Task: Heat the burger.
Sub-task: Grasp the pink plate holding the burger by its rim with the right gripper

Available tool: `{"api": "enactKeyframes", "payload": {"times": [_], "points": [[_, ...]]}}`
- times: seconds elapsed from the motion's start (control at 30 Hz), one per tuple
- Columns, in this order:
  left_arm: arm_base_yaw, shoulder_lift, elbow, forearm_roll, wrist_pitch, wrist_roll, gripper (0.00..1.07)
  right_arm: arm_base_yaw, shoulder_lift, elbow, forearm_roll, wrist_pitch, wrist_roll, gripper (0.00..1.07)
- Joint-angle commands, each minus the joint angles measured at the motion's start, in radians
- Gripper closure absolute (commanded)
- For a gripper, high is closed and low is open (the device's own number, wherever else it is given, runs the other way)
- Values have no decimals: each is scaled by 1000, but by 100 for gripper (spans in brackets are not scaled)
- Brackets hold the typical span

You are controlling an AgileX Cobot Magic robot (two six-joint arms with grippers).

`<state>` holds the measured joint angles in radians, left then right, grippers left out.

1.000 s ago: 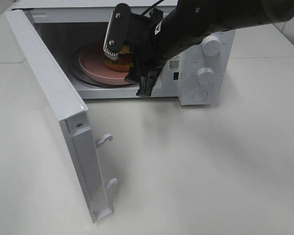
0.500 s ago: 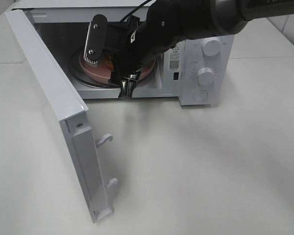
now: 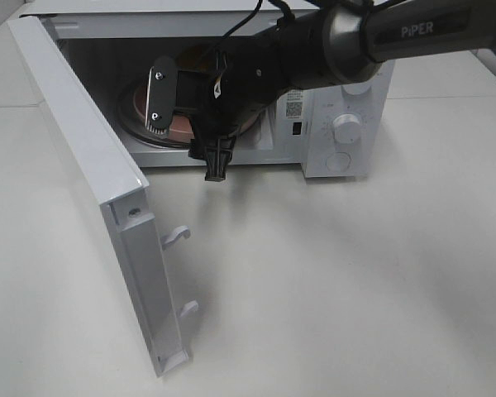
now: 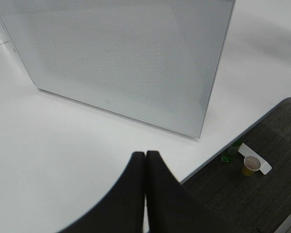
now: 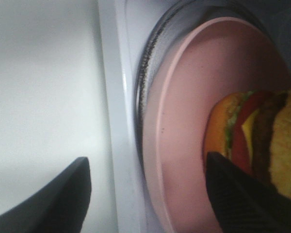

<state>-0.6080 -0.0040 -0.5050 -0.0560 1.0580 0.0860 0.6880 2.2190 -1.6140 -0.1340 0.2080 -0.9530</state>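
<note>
My right gripper is to bring the burger out of the microwave, so it needs to grab the pink plate (image 5: 184, 126) by its rim (image 5: 153, 126) next.
The burger (image 5: 252, 131), with golden bun, red tomato, yellow cheese, dark patty and green lettuce, lies on a pink plate (image 5: 184, 126) on the glass turntable (image 5: 148, 68) inside the open microwave (image 3: 347, 124). My right gripper (image 3: 188, 131) is at the oven's opening, jaws wide apart, and hides the burger in the high view. In the right wrist view the right gripper (image 5: 150, 194) has one finger beside the burger and the other outside the plate's rim. The plate's edge (image 3: 139, 103) shows past it. My left gripper (image 4: 145, 162) is shut and empty, facing the door's outer side.
The microwave door (image 3: 83, 141) stands swung open to the left, with its latch hooks toward the table's middle. The control knobs (image 3: 347, 126) are on the oven's right. In the left wrist view the table edge and a cup (image 4: 252, 164) on the floor show.
My right gripper has moved left and lower across the oven's opening, from over the burger toward the plate's left side. It now hides the burger in the high view.
</note>
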Motion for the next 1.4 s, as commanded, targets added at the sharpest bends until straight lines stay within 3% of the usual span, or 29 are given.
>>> {"api": "enactKeyframes", "payload": {"times": [0.03,0.6,1.27,1.33,1.4], "points": [[3,-21,2,1,-16,0,106,-3,27,-6,-32,-7,13,41],[3,-21,2,1,-16,0,106,-61,76,-6,-33,-43,111,44],[3,-21,2,1,-16,0,106,-61,105,-6,-93,-29,107,45],[3,-21,2,1,-16,0,106,-61,108,-6,-103,-26,107,47],[3,-21,2,1,-16,0,106,-61,108,-6,-103,-41,107,55]]}}
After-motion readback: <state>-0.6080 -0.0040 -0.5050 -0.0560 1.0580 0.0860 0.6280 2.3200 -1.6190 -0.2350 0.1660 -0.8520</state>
